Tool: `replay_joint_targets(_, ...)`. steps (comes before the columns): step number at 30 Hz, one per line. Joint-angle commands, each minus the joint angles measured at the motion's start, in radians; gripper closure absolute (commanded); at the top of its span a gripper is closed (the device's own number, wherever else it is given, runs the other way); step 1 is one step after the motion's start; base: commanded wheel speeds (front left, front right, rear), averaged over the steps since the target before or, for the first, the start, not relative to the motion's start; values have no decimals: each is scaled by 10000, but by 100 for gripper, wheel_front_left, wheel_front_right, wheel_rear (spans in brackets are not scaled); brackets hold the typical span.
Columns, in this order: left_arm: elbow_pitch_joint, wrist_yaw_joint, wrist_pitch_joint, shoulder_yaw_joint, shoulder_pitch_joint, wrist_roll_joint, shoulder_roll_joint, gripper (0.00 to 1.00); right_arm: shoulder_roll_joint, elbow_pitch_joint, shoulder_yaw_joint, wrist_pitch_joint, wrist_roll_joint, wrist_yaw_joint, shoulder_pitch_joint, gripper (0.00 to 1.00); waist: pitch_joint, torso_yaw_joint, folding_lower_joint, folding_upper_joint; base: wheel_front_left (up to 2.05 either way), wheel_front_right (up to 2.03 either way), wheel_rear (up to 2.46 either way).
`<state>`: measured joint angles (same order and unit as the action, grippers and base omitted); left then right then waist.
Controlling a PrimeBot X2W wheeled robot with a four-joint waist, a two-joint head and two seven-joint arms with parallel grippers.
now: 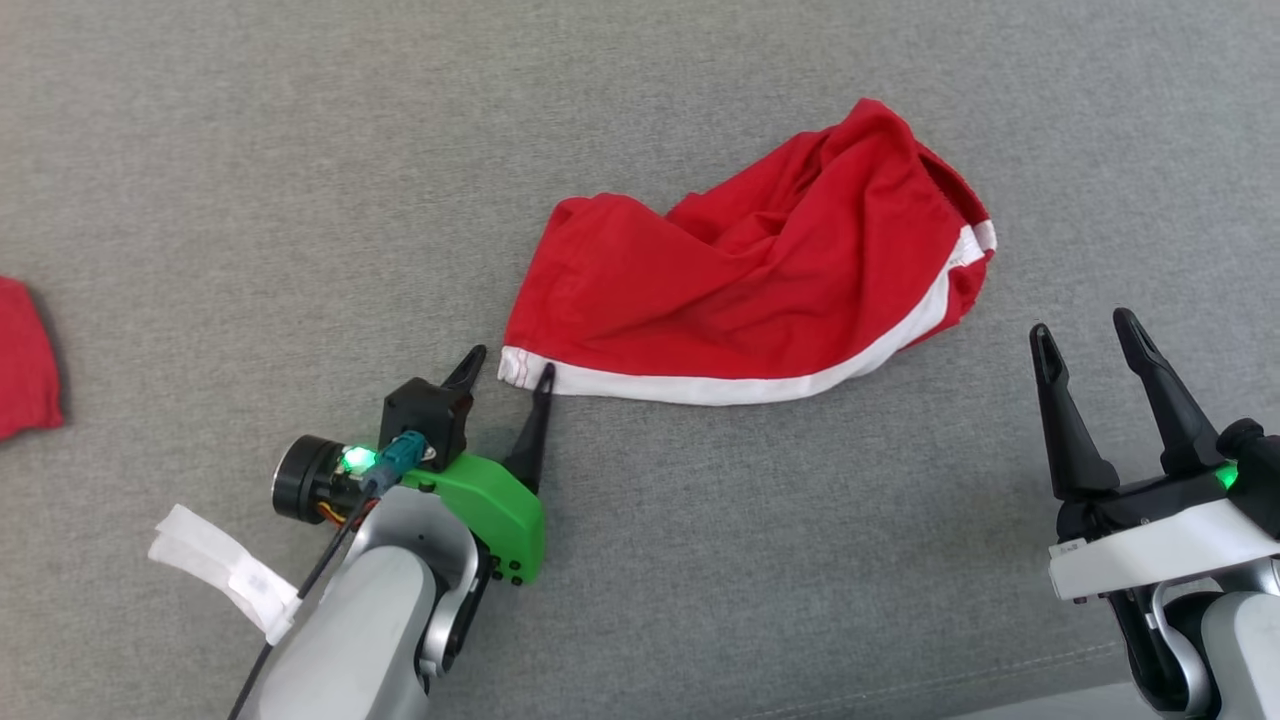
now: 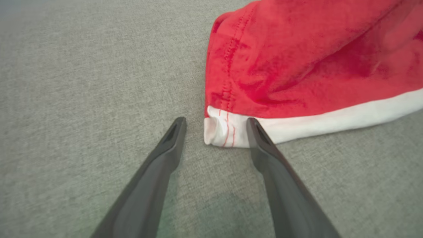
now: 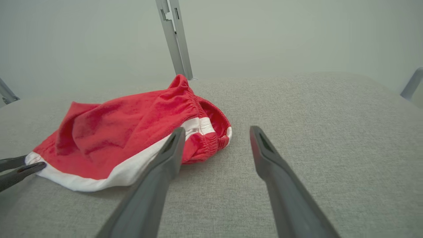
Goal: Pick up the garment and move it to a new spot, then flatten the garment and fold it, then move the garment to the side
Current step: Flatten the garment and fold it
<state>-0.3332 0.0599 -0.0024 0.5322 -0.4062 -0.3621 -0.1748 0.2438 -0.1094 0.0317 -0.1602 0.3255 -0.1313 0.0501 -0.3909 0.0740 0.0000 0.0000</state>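
Note:
My left gripper takes hold of the garment by its white hem corner [image 1: 519,367] [image 2: 224,129] next, where a small fold stands up while the red cloth lies slack.
The garment [image 1: 760,280] is a pair of red shorts with a white side stripe, lying crumpled on the grey cloth surface [image 1: 700,560]. My left gripper [image 1: 512,362] is open at the garment's near left corner. In the left wrist view, that corner [image 2: 223,132] lies between the two fingertips of the left gripper [image 2: 215,121], and the right finger touches the white side stripe. My right gripper [image 1: 1081,324] stands open to the right of the garment, apart from it. In the right wrist view, the right gripper [image 3: 217,129] has the elastic waistband [image 3: 211,132] ahead of it, showing between the fingertips.
Another red cloth [image 1: 25,360] lies at the far left edge. A white tag [image 1: 215,570] hangs off my left forearm. Metal posts [image 3: 175,36] rise beyond the far side of the surface. The surface's near edge [image 1: 1050,690] shows at the lower right.

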Motion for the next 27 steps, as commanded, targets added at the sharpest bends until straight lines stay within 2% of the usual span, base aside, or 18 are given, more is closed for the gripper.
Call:
replay_joint_targets(1,-160,-86,-76,-44,-181,-53,-20,100,68,102,-33,-65,109,11,142,0,-117,158,0,0,0,0,0)
replay_joint_targets(8,-597,-178,-374,-50,-304,-211,55,100,544,801,135,11,254,11,545,0,-195,-19,0,0,0,0,0)
replay_joint_targets(21,-915,-201,-939,87,-797,-145,299,100,2004,2625,2452,714,1671,11,2784,0,-615,-628,0,0,0,0,0)
replay_joint_targets(22,-931,-199,-973,94,-814,-153,305,100,2100,2664,2580,735,1798,11,2862,35,-625,-645,0,0,0,0,0)
replay_joint_targets(24,-957,-179,-1067,95,-827,-167,321,100,2258,2741,2868,834,2203,11,2925,82,-638,-669,0,0,0,0,0)
replay_joint_targets(25,-966,-169,-1106,87,-840,-180,315,100,2385,2746,3000,828,2281,11,2993,100,-649,-666,0,0,0,0,0)
replay_joint_targets(27,-967,-155,-1201,74,-844,-200,312,100,2543,2745,3282,821,2595,11,3031,100,-658,-651,0,0,0,0,0)
